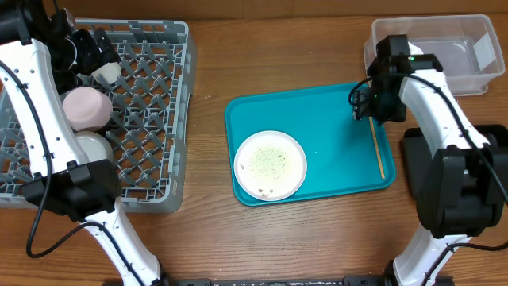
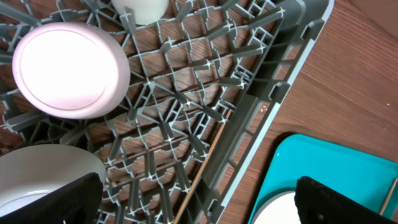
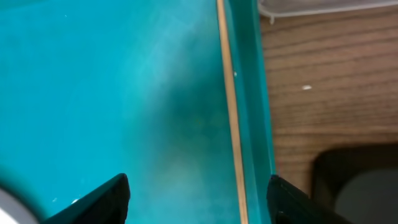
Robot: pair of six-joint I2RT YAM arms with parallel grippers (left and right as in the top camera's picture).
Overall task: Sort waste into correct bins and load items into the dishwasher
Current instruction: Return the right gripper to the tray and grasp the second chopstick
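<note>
My right gripper grabs the chopstick on the tray near its middle (image 1: 375, 139) next, across the chopstick's body. Both its ends stay free to load lengthwise into the rack (image 1: 151, 95).
The grey dish rack (image 1: 151, 95) at the left holds an upturned pale bowl (image 1: 86, 109), a greyish-white bowl (image 1: 94, 147) and a small white cup (image 1: 105, 73). My left gripper (image 1: 95, 49) hovers open over the rack's far side; in its wrist view one chopstick (image 2: 208, 158) lies on the lattice between its fingers (image 2: 68, 199). On the teal tray (image 1: 333, 119) sits a white plate (image 1: 271, 164) with rice-like crumbs. A second chopstick (image 3: 230, 106) lies along the tray's right wall. My right gripper (image 3: 199, 199) stands open just above it, holding nothing.
A clear plastic tub (image 1: 444, 52) stands at the back right, just beyond the tray corner; its rim (image 3: 323, 7) shows in the right wrist view. Bare wooden table (image 1: 206, 95) lies between rack and tray. A black bin sits right of the tray.
</note>
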